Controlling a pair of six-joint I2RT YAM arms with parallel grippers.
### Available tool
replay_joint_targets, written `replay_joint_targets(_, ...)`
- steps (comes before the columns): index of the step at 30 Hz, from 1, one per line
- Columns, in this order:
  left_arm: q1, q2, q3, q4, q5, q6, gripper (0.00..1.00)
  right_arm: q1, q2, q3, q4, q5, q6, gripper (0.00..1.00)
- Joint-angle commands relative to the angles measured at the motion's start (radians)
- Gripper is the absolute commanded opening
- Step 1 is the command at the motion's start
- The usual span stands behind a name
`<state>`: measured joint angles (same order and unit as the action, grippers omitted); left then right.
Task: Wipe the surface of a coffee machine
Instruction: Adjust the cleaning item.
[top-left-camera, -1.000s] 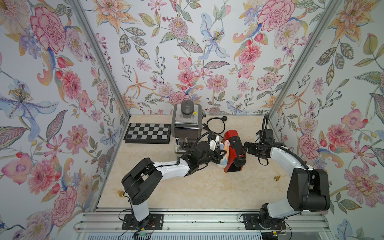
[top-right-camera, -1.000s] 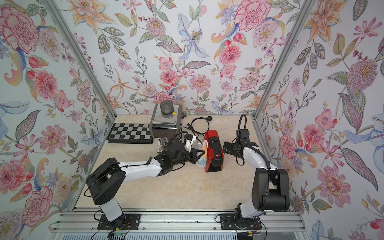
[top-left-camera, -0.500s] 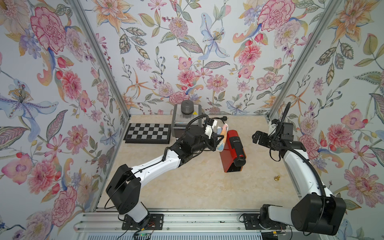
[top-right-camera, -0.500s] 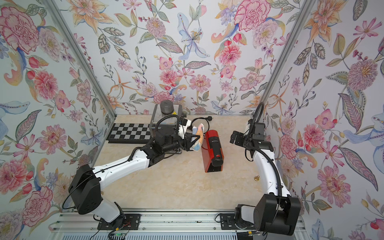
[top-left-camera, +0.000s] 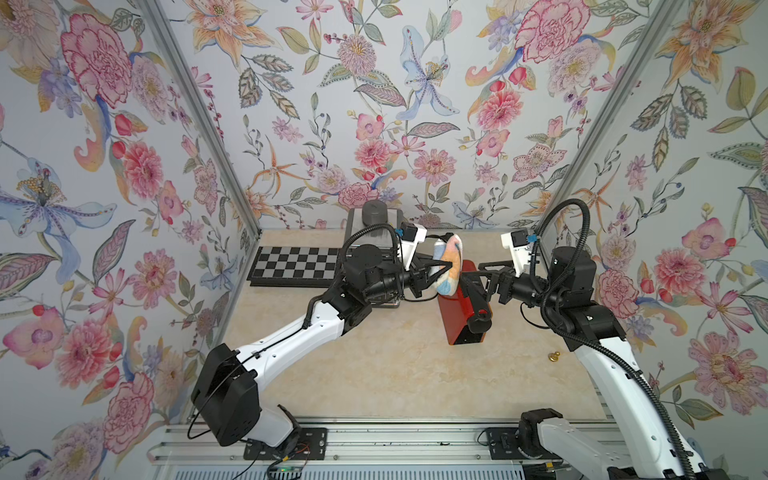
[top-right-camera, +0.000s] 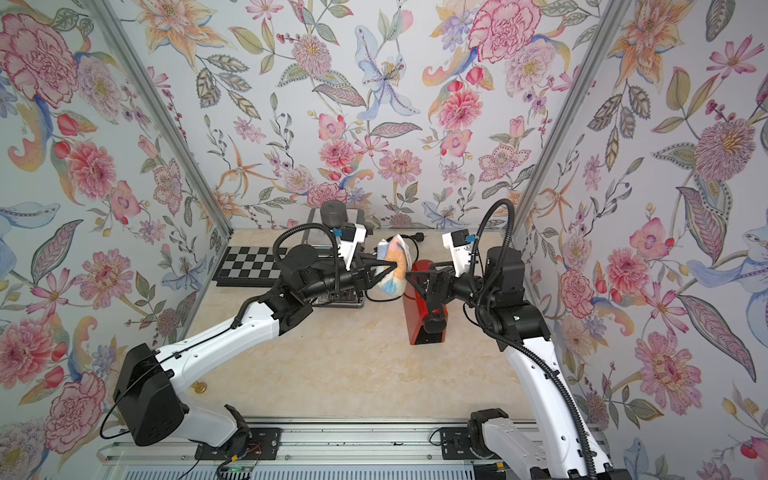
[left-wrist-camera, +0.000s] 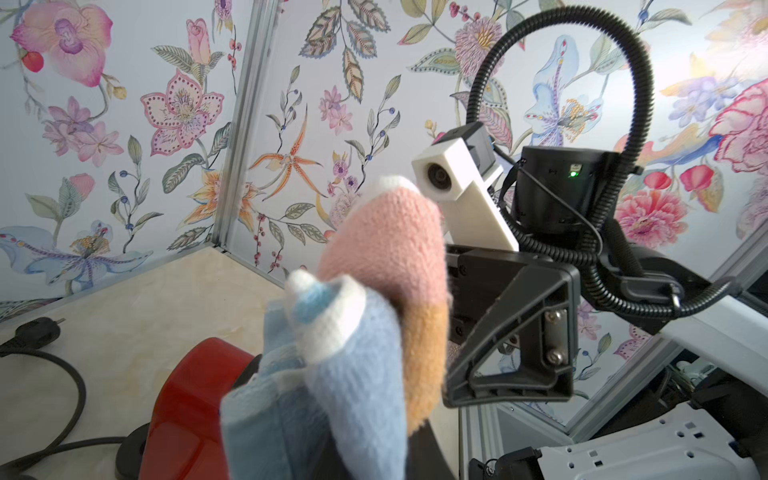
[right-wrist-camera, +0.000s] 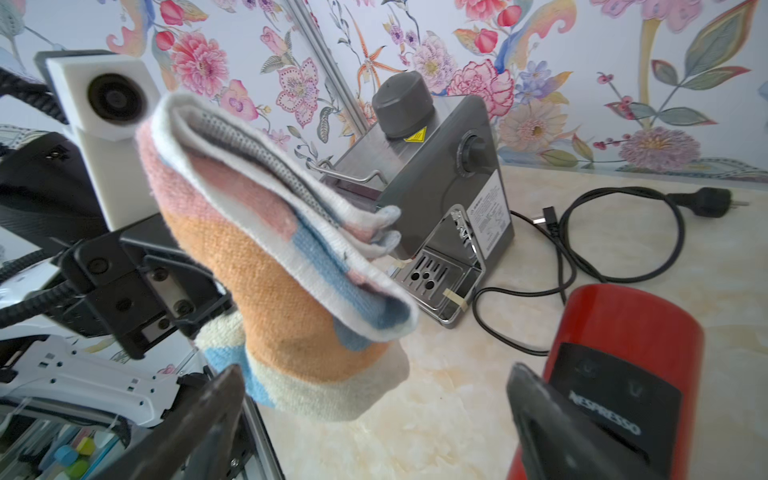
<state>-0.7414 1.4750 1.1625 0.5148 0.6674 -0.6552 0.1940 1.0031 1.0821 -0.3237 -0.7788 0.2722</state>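
The right gripper grabs the cloth's free edge, opposite my left gripper, next. That leaves the cloth's folds free to wipe the coffee machine (top-left-camera: 459, 324).
A red Nespresso coffee machine (top-left-camera: 459, 324) (top-right-camera: 419, 330) (right-wrist-camera: 623, 345) stands mid-table. My left gripper (top-left-camera: 436, 270) (top-right-camera: 380, 270) is shut on a folded pastel striped cloth (top-left-camera: 448, 259) (top-right-camera: 394, 266) (left-wrist-camera: 374, 299) (right-wrist-camera: 266, 266), held in the air above the machine's back end. The cloth hides the left fingertips in the left wrist view. My right gripper (top-left-camera: 478, 275) (top-right-camera: 416, 276) (right-wrist-camera: 374, 386) faces the cloth from the other side, open wide and holding nothing, its fingers (right-wrist-camera: 208, 399) just short of the cloth's lower edge.
A grey steel espresso machine (top-left-camera: 374, 224) (right-wrist-camera: 436, 166) stands at the back wall behind the left arm. A checkerboard (top-left-camera: 295, 266) lies to its left. A black power cord (right-wrist-camera: 582, 249) loops on the table behind the red machine. Small brass knobs (top-left-camera: 553, 355) (top-right-camera: 200, 387) lie near each side wall.
My left arm lifted the cloth from beside the red machine up above it. My right gripper drew back from the machine, then rose and came in toward the cloth, staying open.
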Motion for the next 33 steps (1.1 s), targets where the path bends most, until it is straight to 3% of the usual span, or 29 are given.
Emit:
replay_joint_targets(1, 0.029, -0.032, -0.058, 0.29, 0.155, -0.161, 0.0, 0.019, -0.004, -0.035, 0.102, -0.123, 0.062, 1.0)
replay_joint_targets(8, 0.036, -0.009, -0.091, 0.419, 0.196, -0.244, 0.0, 0.115, 0.016, -0.047, 0.207, -0.109, 0.117, 0.98)
replay_joint_targets(12, 0.036, 0.005, -0.099, 0.466, 0.207, -0.279, 0.0, 0.155, 0.035, -0.042, 0.237, -0.077, 0.13, 0.89)
replay_joint_targets(14, 0.036, 0.011, -0.107, 0.475, 0.206, -0.283, 0.0, 0.168, 0.041, -0.032, 0.24, -0.07, 0.136, 0.74)
replay_joint_targets(20, 0.041, 0.025, -0.115, 0.463, 0.196, -0.266, 0.0, 0.155, 0.036, -0.038, 0.24, -0.037, 0.181, 0.03)
replay_joint_targets(24, 0.071, 0.036, -0.124, 0.458, 0.183, -0.266, 0.0, 0.064, 0.018, -0.06, 0.23, -0.038, 0.224, 0.0)
replay_joint_targets(26, 0.09, 0.043, -0.129, 0.47, 0.183, -0.278, 0.16, -0.001, 0.01, -0.069, 0.226, -0.058, 0.235, 0.0)
replay_joint_targets(27, 0.098, 0.045, -0.13, 0.475, 0.181, -0.282, 0.39, -0.037, 0.009, -0.073, 0.222, -0.067, 0.239, 0.0)
replay_joint_targets(29, 0.114, 0.045, -0.128, 0.465, 0.18, -0.281, 0.74, -0.113, 0.008, -0.075, 0.2, -0.083, 0.238, 0.0)
replay_joint_targets(30, 0.121, 0.042, -0.127, 0.446, 0.171, -0.272, 0.98, -0.156, 0.011, -0.077, 0.177, -0.079, 0.23, 0.0)
replay_joint_targets(33, 0.13, 0.043, -0.088, 0.257, 0.122, -0.188, 0.99, -0.288, 0.012, -0.081, 0.086, -0.042, 0.18, 0.0)
